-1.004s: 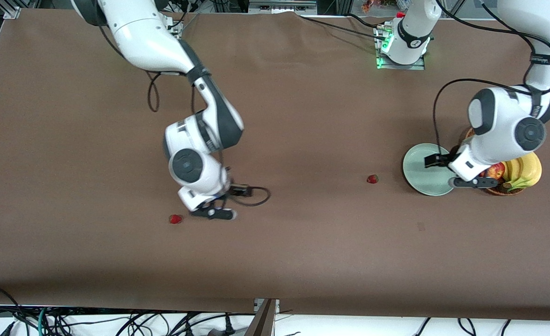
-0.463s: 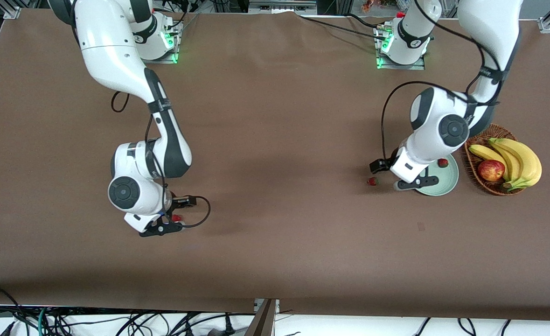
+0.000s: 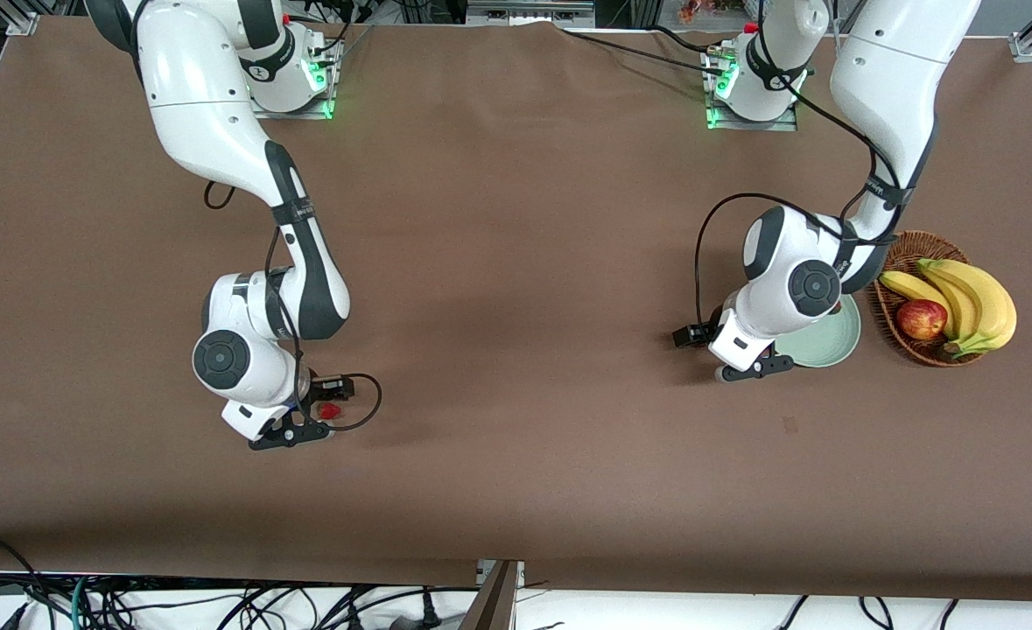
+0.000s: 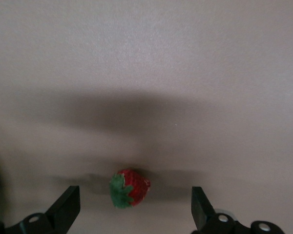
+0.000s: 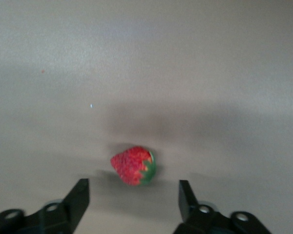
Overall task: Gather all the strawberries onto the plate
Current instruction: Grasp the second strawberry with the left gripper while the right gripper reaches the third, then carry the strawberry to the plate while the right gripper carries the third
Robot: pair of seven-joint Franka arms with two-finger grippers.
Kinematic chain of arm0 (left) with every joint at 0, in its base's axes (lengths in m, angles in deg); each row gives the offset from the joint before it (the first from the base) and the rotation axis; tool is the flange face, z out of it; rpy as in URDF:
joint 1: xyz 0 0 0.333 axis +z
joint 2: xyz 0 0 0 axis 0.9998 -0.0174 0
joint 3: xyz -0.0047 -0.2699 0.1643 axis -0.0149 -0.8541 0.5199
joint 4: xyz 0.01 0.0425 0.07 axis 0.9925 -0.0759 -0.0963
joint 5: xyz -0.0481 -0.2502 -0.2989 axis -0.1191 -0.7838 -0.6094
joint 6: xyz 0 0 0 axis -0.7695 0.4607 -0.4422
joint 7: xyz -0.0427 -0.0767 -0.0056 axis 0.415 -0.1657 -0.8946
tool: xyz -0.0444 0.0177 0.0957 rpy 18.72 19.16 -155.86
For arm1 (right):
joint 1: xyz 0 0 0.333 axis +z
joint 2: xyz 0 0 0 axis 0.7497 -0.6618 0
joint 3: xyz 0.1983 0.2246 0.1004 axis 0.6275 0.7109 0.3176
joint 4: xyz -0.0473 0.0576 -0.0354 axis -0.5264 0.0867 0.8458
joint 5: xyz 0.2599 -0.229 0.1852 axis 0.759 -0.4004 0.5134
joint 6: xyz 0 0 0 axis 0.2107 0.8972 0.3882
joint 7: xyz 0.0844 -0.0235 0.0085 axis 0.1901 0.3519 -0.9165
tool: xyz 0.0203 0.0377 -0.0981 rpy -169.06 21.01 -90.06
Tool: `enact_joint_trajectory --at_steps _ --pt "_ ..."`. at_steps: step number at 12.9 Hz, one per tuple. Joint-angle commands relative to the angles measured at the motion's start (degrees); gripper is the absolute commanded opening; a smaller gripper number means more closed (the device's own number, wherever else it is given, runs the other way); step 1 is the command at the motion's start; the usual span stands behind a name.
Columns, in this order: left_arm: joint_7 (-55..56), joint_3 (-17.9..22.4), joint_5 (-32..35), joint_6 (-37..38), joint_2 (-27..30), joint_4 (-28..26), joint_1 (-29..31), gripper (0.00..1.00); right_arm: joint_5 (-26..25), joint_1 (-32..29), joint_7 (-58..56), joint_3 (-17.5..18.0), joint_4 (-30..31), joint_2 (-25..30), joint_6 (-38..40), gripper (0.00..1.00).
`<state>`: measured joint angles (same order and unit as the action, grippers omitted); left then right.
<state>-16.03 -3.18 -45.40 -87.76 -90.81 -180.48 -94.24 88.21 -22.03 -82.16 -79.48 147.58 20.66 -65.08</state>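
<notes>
The left gripper grabs the strawberry by its green leafy cap and red body (image 4: 130, 188) next, then collects the strawberry into the plate.
One strawberry (image 4: 130, 187) lies on the brown table between and just ahead of the spread fingers of my left gripper (image 4: 134, 210), which is open and touches nothing. In the front view this left gripper (image 3: 754, 367) hangs low beside the mint-green plate (image 3: 831, 348), and the arm hides that berry. A second strawberry (image 5: 133, 165) (image 3: 330, 410) lies on the table just ahead of my right gripper (image 5: 132, 200), whose fingers stand apart on either side without touching it. The right gripper (image 3: 292, 435) is low over the table toward the right arm's end.
A brown wicker basket (image 3: 927, 354) with bananas (image 3: 971, 297) and a red apple (image 3: 918, 318) stands beside the plate at the left arm's end. The left arm covers part of the plate. Black cables loop from both wrists.
The left arm has swung from over the plate and basket to the strawberry beside the plate. The right arm has shifted toward its own end and come down over the other strawberry.
</notes>
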Motion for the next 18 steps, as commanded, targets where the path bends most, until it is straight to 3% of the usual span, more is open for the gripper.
enact_joint_trajectory --at_steps 1,3,6,9,13,18 --pt "1.3 0.2 1.0 0.0 -0.6 0.6 -0.7 0.98 0.1 -0.3 -0.9 0.6 -0.4 -1.0 -2.4 0.65" --pt "2.3 0.2 1.0 0.0 -0.7 0.6 -0.9 0.72 0.1 -0.3 -0.8 0.7 -0.4 -1.1 -2.5 0.63" --pt "6.4 0.2 3.9 0.0 -1.3 0.6 -1.3 0.38 0.2 -0.3 -0.7 0.7 -0.7 -1.2 -2.5 0.41" --pt "8.0 0.2 4.8 0.7 -0.8 1.1 -1.3 0.19 0.2 -0.3 -0.6 0.7 -1.2 -1.1 -2.0 0.25" --pt "3.3 1.7 3.5 15.7 4.5 7.2 -0.3 0.14 1.1 0.7 2.1 1.0 -3.2 -0.4 1.9 0.23" --pt "-22.9 15.3 -2.9 25.2 9.9 6.4 0.2 0.14 6.1 5.4 19.3 4.9 -5.1 0.7 4.9 0.23"
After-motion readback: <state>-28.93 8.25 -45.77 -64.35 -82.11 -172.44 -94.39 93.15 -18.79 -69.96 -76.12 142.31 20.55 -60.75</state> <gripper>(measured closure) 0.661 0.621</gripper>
